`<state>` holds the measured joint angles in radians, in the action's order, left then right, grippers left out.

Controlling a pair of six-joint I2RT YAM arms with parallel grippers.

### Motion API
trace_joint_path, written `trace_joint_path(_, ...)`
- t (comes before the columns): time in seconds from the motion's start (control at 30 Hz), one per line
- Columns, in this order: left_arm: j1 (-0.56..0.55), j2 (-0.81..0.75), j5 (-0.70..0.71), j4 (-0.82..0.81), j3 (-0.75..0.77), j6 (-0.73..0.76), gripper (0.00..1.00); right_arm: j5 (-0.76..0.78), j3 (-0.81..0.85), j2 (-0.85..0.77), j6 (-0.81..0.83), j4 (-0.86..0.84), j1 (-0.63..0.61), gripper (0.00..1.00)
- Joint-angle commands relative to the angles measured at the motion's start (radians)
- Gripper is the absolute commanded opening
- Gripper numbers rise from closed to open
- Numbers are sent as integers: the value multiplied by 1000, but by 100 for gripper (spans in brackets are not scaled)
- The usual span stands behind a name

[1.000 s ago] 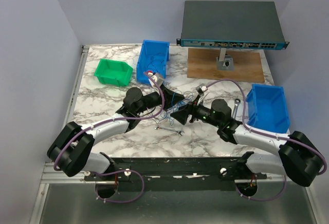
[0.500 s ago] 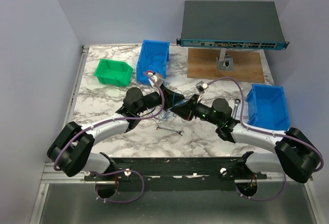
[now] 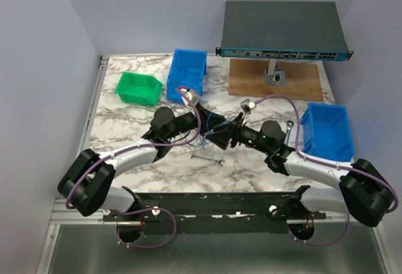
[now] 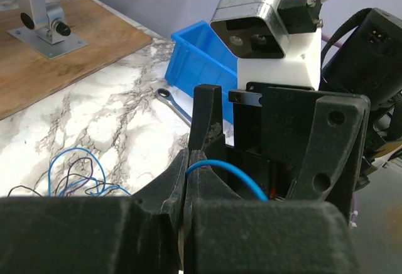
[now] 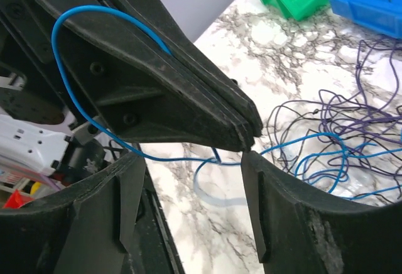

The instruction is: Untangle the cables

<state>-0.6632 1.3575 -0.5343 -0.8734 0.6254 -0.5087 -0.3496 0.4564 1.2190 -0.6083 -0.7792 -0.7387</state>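
My right gripper grabs the blue wire where its parts cross (image 5: 215,160) beside my left gripper's fingers next, to draw the wire from the tangle (image 5: 339,139).
The cables (image 3: 218,120) are a loose tangle of thin blue and black wires on the marble table, between the two grippers. My left gripper (image 4: 187,162) is shut on one blue wire (image 4: 220,167), which arcs out from between its fingertips. In the right wrist view that shut left gripper (image 5: 248,131) reaches in from the upper left. Its tip sits just above the gap of my open right gripper (image 5: 191,159). The blue wire (image 5: 182,158) runs across that gap, and the tangle (image 5: 339,139) lies to the right. In the top view the two grippers (image 3: 213,131) meet tip to tip.
A small silver wrench (image 3: 207,159) lies near the front and another wrench (image 3: 289,129) lies by the right blue bin (image 3: 328,132). A blue bin (image 3: 187,73) and a green bin (image 3: 138,88) stand at the back left. A network switch (image 3: 282,30) rests over a wooden board (image 3: 276,78).
My right gripper has moved a little up and left, closing on the left gripper's tip. The left arm has stayed in place, still holding the blue wire.
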Motion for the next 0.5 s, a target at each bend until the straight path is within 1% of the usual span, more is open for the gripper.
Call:
trace_joint_path(0.0,-5,-32,22,1,-3,19,0,66,-1,-19,39,52,-4,73)
trace_joint_path(0.07,-5,-34,22,1,-5,19,0,77,-15,-38,51,55,-5,75)
trace_joint_path(0.2,-5,-25,13,-11,-3,11,0,61,-16,-44,63,53,-5,75)
trace_joint_path(0.47,-4,-19,11,-7,-1,6,0,-16,12,28,64,-27,-5,75)
